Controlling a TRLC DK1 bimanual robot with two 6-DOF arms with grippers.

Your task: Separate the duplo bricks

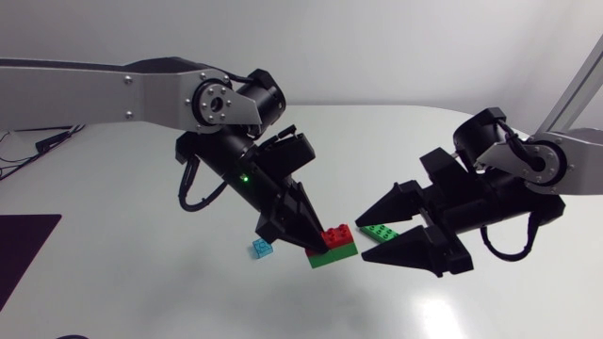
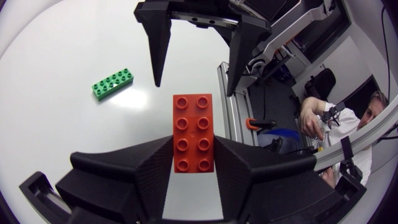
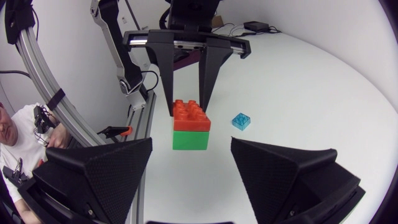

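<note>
The robot's right gripper should next take the small green brick by its sides, so that it can separate the small green brick from the red brick.
My left gripper is shut on a red brick that sits stacked on a green brick, near the middle of the table. In the left wrist view the red brick is clamped between both fingers. My right gripper stands open just right of the stack, pointing at it, touching nothing. Its view shows the red brick on the green brick straight ahead of its spread fingers. A long flat green brick lies on the table under the right gripper.
A small translucent blue brick lies loose just left of the stack, also seen beside it. A dark purple mat covers the table's left edge. The long green brick lies off to one side of the right gripper's fingers.
</note>
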